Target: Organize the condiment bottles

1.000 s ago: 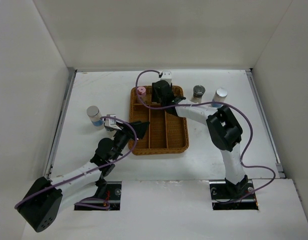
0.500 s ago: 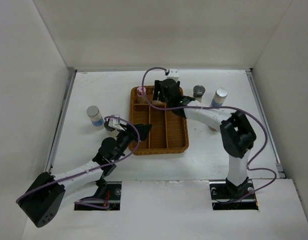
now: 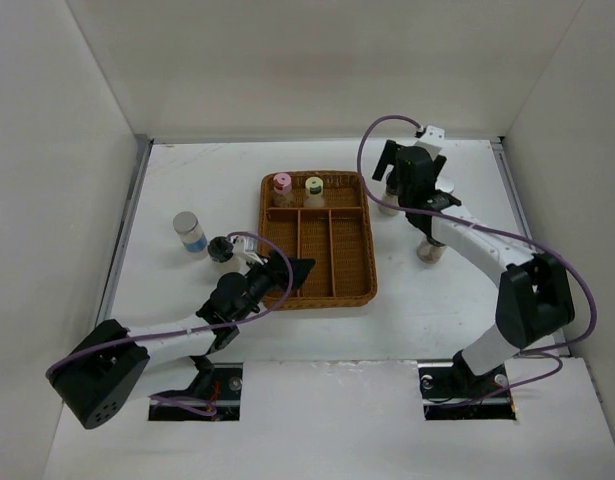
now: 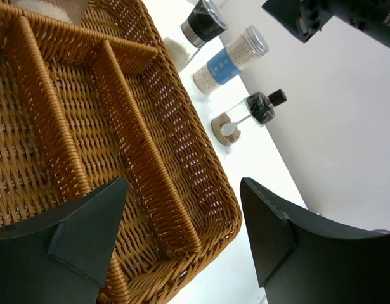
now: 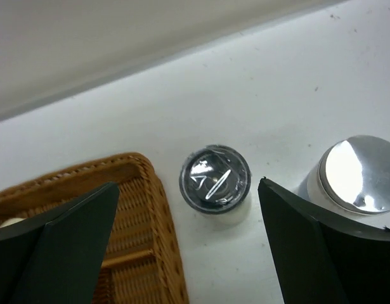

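Note:
The lid of the black-lidded jar sits small below the fingertips of my right gripper, so my right gripper needs to go lower before it closes on the jar.
The brown wicker tray holds a pink-lidded jar and a yellow-lidded jar in its back compartments. My right gripper hovers open right of the tray, its jaws spread either side of the black-lidded jar, not touching it. A silver-topped, blue-banded cylinder stands beside that jar. My left gripper hangs open and empty over the tray's near left part. On the left stand a blue-banded cylinder and a black-capped bottle.
Another black-capped bottle stands right of the tray, half under the right arm. White walls close in the table on the left, back and right. The tray's three front compartments hold nothing.
My right gripper let go of the yellow-lidded jar in the tray's back compartment, opened wide and swung right to above the black-lidded jar. My left gripper shifted slightly right over the tray.

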You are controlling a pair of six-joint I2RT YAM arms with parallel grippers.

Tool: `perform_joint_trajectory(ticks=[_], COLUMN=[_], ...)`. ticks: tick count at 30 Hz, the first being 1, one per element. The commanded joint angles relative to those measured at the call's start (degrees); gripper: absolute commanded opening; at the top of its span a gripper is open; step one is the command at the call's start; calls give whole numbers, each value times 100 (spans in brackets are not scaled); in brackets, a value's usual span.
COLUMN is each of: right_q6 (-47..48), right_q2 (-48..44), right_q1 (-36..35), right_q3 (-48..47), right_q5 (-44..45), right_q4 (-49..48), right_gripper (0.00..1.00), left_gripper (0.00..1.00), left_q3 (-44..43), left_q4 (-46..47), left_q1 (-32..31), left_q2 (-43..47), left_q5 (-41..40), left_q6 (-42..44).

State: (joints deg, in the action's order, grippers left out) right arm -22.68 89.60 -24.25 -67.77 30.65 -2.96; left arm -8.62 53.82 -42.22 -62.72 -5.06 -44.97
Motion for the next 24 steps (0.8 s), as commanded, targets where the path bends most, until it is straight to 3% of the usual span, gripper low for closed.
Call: perform_joint_trajectory(ticks=[1,8,15,18,24], right_q6=[263,439,536,571,580], right_q2=[215,786,1384,1507,1403], right_q1=[12,171,338,355,355], right_q3=[-96,-447,-825,-887,-844], right_q5=[55,-68,-95,-77,-25], right_q4=[190,252,349,323,-2], right_gripper=[99,100,94,87,60], left_gripper=[71,71,72,72,71], left_q3=[-228,-236,-236,-236,-236], left_q4=[497,498,515,515,577], left_q1=[-45,-36,-19,-10,7], left_q2=[-83,-136,-215,-214,-311], left_q5=[154,163,163,128,146], left_q6=[41,59,23,58,41])
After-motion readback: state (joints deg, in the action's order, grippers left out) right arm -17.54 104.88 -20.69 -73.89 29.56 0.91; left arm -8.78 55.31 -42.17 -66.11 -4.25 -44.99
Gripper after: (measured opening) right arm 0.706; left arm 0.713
